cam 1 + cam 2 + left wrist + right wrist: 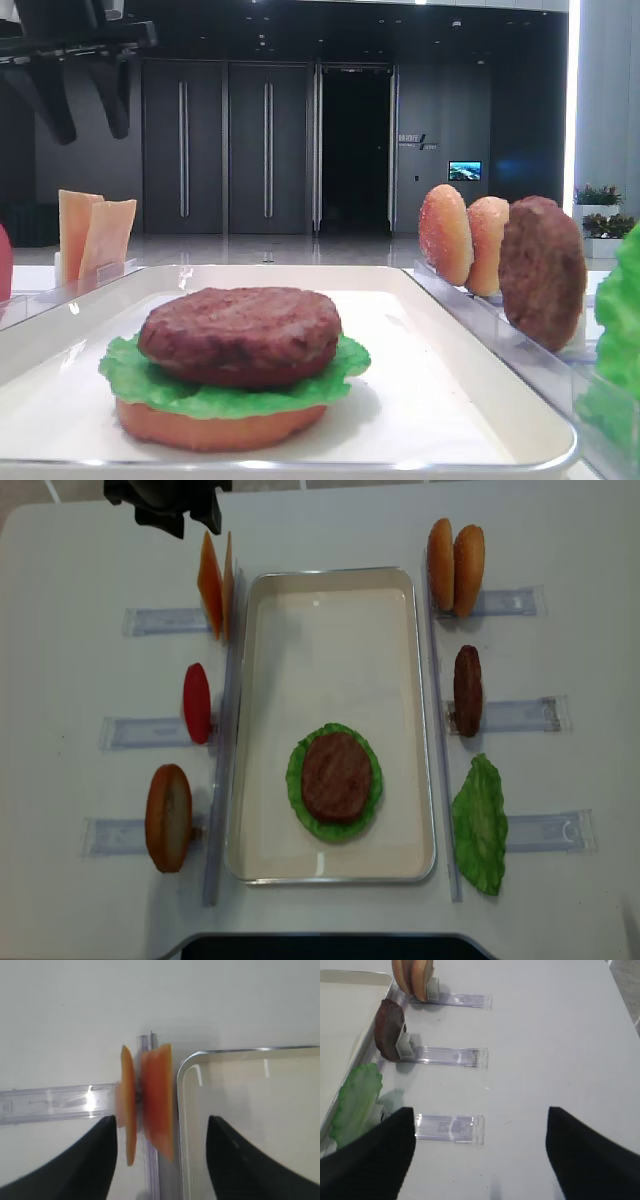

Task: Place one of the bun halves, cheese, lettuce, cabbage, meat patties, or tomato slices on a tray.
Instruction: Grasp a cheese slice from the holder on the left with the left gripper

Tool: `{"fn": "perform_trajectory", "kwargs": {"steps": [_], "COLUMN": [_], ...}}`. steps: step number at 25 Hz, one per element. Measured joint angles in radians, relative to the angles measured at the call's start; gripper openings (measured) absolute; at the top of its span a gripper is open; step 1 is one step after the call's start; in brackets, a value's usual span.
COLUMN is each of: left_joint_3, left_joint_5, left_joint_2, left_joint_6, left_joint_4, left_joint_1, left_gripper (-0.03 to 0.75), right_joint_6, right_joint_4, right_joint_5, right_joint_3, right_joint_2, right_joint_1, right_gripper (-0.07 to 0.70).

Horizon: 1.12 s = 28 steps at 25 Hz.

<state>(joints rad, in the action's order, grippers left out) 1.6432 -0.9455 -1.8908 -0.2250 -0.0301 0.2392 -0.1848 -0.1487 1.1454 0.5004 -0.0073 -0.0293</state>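
The left gripper takes hold of the cheese slice by its upstanding top edge (228, 580) next, since the tray rim and the rack (243, 630) crowd the slice low down.
On the white tray (330, 574) a meat patty (336, 776) lies on lettuce (296, 798) over a flat bun base (205, 428). Two cheese slices (214, 584) stand upright in a clear rack left of the tray's far corner. My left gripper (165, 505) hangs above them, open. In the left wrist view its fingers (87, 1160) flank the cheese (157, 1105) without touching. My right gripper (480, 1160) is open over bare table on the right, empty, near a loose lettuce leaf (355, 1102). A tomato slice (197, 702) and a bun half (168, 818) stand on the left.
Right of the tray stand two bun halves (455, 553), a second meat patty (467, 690) and the lettuce leaf (480, 823), each in a clear rack. A rack (449, 1128) lies under the right gripper. The tray rim (182, 1075) runs close beside the cheese.
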Motion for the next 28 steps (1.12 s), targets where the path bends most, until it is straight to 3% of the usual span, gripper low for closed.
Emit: {"fn": "perform_trajectory", "kwargs": {"steps": [10,28], "left_joint_3": [0.000,0.000], "left_joint_5": [0.052,0.075], "left_joint_2": [-0.010,-0.088], "left_joint_6": [-0.042,-0.045], "left_joint_4": [-0.007,-0.005], "left_joint_1": [0.027,0.028], "left_gripper": [0.433,0.433], "right_joint_6": [0.000,0.000], "right_joint_4": [0.000,0.000], "right_joint_5": [0.000,0.000], "right_joint_3": [0.000,0.000], "right_joint_2": [0.000,0.000], "right_joint_1": [0.000,0.000], "right_gripper": [0.542,0.542]}}
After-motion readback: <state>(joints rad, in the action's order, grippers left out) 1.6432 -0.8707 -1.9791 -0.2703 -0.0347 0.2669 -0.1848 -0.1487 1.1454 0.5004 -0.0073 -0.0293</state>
